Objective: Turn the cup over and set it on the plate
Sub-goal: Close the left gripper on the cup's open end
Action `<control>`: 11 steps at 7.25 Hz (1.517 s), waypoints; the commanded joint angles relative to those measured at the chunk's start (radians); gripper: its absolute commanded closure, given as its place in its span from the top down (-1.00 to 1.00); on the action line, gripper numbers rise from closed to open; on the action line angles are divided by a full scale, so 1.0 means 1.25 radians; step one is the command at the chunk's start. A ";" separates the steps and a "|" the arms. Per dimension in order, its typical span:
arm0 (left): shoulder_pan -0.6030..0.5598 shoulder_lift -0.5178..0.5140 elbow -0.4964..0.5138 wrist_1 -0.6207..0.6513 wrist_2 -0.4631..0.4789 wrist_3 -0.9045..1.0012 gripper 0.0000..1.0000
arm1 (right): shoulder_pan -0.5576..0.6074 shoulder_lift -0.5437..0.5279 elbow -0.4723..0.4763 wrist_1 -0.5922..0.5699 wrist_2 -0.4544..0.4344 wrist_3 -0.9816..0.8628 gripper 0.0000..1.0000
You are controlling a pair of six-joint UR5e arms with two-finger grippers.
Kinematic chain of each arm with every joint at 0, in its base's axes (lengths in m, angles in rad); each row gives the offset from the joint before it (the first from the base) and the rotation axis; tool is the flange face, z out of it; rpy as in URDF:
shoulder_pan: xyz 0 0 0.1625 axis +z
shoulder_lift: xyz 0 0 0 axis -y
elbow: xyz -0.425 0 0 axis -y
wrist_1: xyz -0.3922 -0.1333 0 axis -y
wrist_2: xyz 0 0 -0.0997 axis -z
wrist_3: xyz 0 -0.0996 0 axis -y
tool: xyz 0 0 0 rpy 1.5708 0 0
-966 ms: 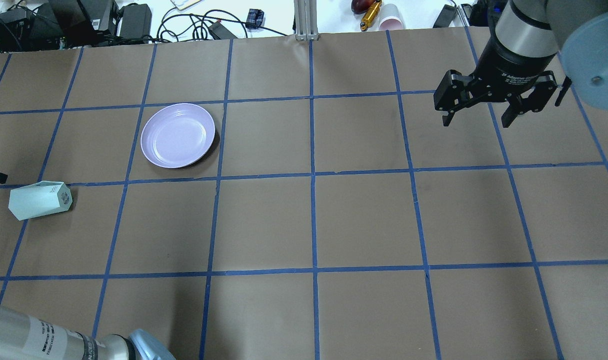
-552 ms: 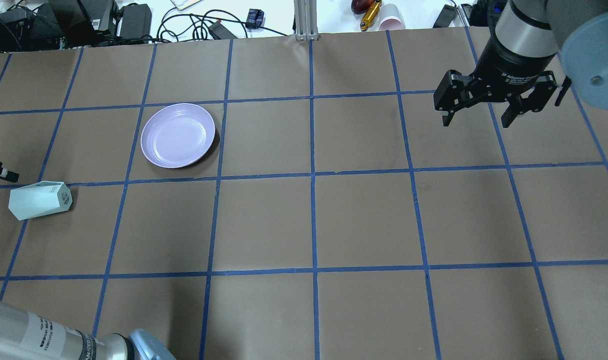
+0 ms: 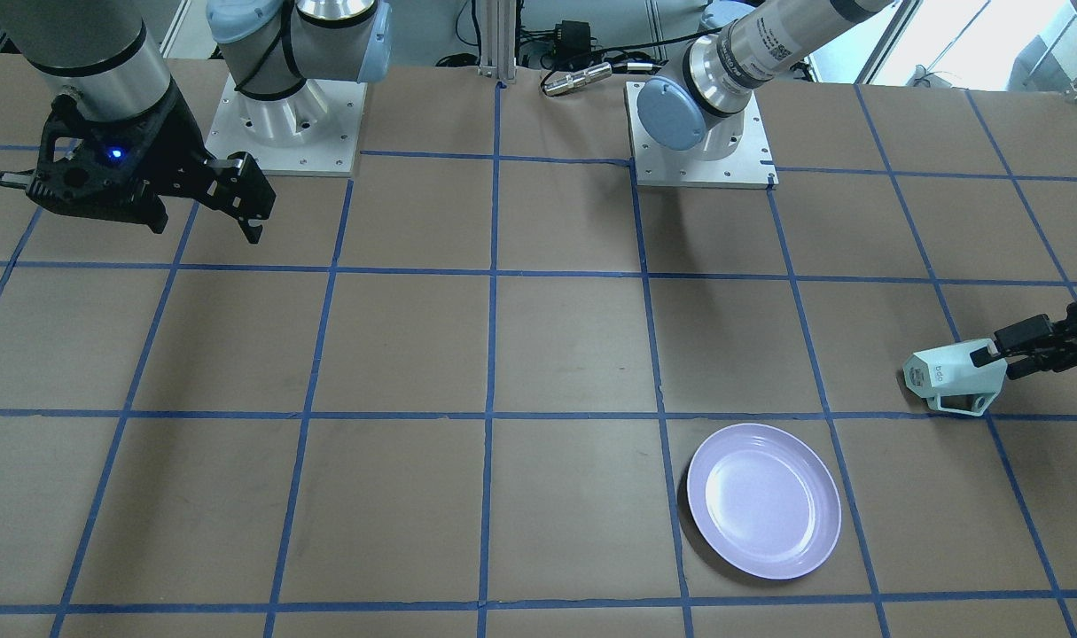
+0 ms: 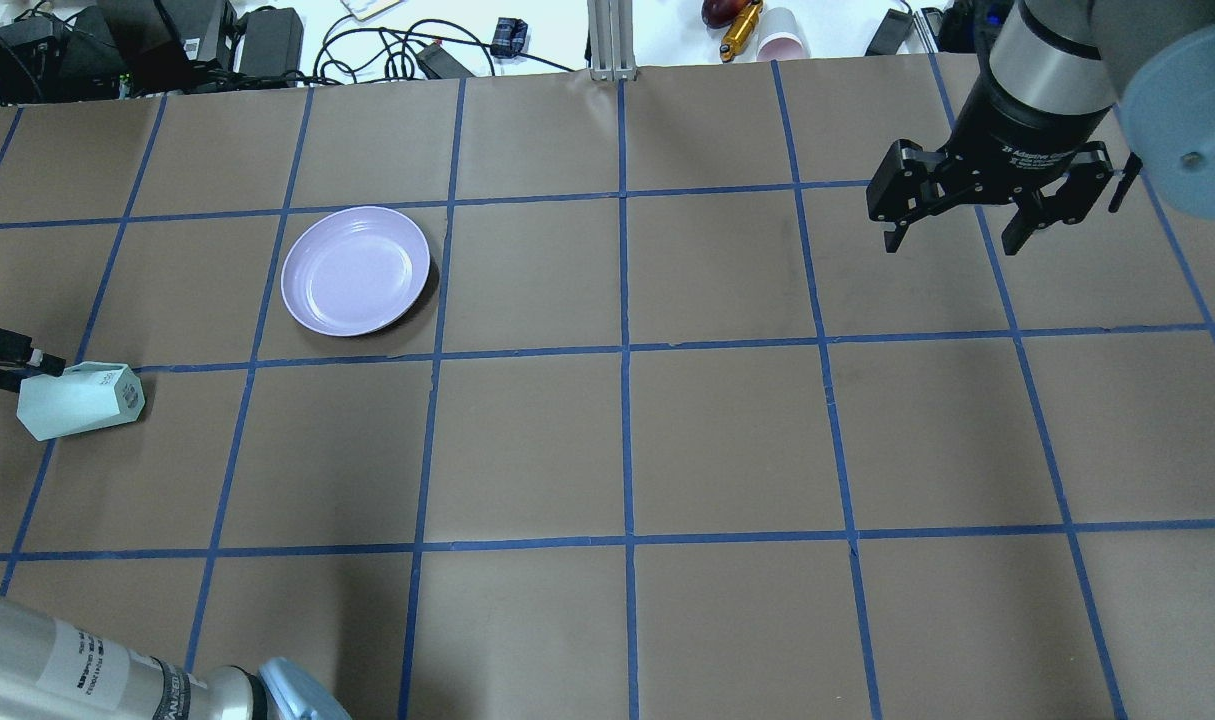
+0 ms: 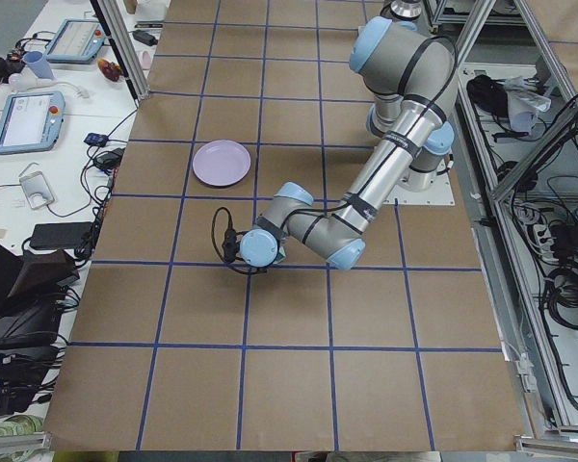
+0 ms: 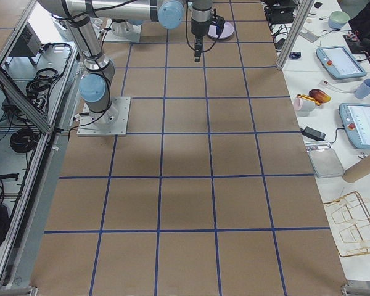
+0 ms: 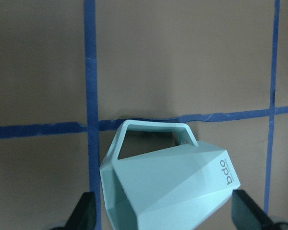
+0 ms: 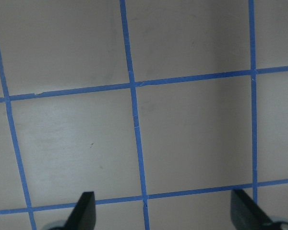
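The left gripper next needs to grab the cup by its wide open rim [image 3: 998,374], so that it can flip the cup and place it on the plate [image 3: 764,501].
The mint-green faceted cup [image 4: 80,400] lies on its side near the table's left edge, also seen in the front view [image 3: 955,379] and filling the left wrist view [image 7: 168,187], handle toward the blue tape line. My left gripper [image 4: 27,368] is open at the cup's wide end, one finger [image 7: 86,213] on each side of it, touching nothing that I can see. It also shows in the front view [image 3: 1008,357]. The lavender plate [image 4: 356,270] sits empty, up and to the right of the cup. My right gripper [image 4: 955,243] is open and empty, held above the far right of the table.
Blue tape lines grid the brown table [image 4: 627,440]. Cables, power bricks and a pink cup [image 4: 782,45] lie beyond the far edge, beside an aluminium post [image 4: 607,40]. Both arm bases [image 3: 699,133] stand at the robot's edge.
My left gripper has moved in from the left edge up to the cup's wide end. The cup, the plate and the right arm have not moved.
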 commanded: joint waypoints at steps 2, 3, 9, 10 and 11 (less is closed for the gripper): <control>0.000 -0.016 -0.012 0.000 -0.003 -0.008 1.00 | 0.000 0.000 0.000 0.000 0.000 0.000 1.00; -0.001 -0.019 -0.011 -0.001 -0.005 -0.010 0.84 | 0.000 0.000 0.000 0.000 0.000 0.000 1.00; -0.011 0.009 -0.001 -0.010 -0.036 -0.082 -0.72 | 0.000 0.000 0.000 0.000 0.000 0.000 1.00; -0.013 0.016 0.000 -0.010 -0.035 -0.116 -0.84 | 0.000 0.000 0.000 0.000 0.000 0.000 1.00; -0.027 0.030 0.000 -0.003 -0.029 -0.125 -1.00 | 0.000 0.000 0.000 0.000 0.000 0.000 1.00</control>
